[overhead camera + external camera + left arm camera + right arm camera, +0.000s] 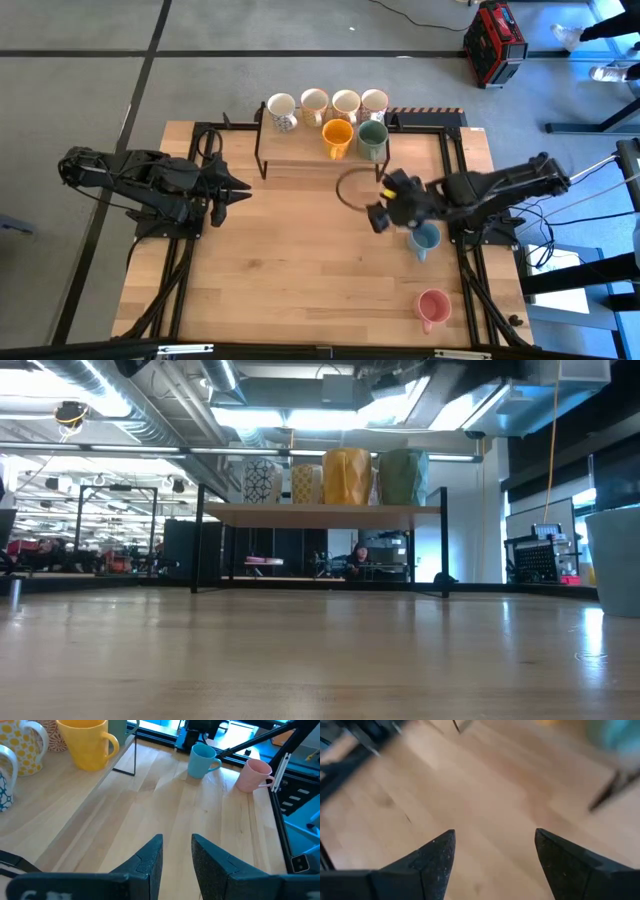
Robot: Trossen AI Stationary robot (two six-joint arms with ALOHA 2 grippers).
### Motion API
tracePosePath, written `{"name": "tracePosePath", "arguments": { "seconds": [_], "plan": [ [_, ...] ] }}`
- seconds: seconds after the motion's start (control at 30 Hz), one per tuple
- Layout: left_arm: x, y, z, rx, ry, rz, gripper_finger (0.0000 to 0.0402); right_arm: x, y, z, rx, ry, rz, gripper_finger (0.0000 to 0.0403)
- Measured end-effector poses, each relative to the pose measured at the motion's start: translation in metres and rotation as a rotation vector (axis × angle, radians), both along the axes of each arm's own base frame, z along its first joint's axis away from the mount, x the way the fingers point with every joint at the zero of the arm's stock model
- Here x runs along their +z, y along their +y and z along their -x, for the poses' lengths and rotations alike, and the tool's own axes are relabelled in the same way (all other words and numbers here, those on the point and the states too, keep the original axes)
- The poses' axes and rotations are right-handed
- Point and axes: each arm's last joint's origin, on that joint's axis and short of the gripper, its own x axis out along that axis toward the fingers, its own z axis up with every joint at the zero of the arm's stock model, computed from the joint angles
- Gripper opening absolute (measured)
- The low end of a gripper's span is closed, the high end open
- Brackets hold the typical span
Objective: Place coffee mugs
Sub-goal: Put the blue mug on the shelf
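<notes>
The light blue mug needs to go on the low wooden rack (300, 160). I should grab the mug by its handle (422, 255) with my right gripper next.
Several coffee mugs stand upright on a low wooden rack (300, 160) at the table's far middle. Patterned white ones (314, 103) form the back row. An orange mug (337, 137) and a green mug (372, 139) stand in front of them. A light blue mug (424, 240) and a pink mug (432, 308) stand on their bases on the table's right side. My right gripper (381, 205) hovers open and empty between the rack and the blue mug. My left gripper (240, 190) waits at the table's left, open by a narrow gap (177, 839), holding nothing.
A thin dark loop (352, 190) hangs above the table just left of my right gripper. Black frame rails (455, 170) run along the table's sides. A red case (494, 42) sits on the floor beyond the far edge. Bare wood spreads across the table's middle and near part (300, 280).
</notes>
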Motion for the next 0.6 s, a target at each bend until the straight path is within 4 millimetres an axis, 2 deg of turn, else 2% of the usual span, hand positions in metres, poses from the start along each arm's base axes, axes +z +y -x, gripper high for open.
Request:
{"name": "tracePosePath", "arguments": {
  "seconds": [0.23,0.43,0.6],
  "plan": [
    [-0.001,0.0,0.0,-0.004,0.01,-0.007,0.0096,-0.011,0.033,0.029,-0.133,0.109,-0.131,0.0244],
    [-0.001,0.0,0.001,-0.005,0.011,-0.008,0.0096,-0.017,0.054,0.047,-0.225,0.177,-0.29,0.0233],
    [-0.001,0.0,0.001,-0.006,0.012,-0.007,0.0096,-0.04,0.069,0.06,-0.302,0.283,-0.397,0.0232]
  ]
}}
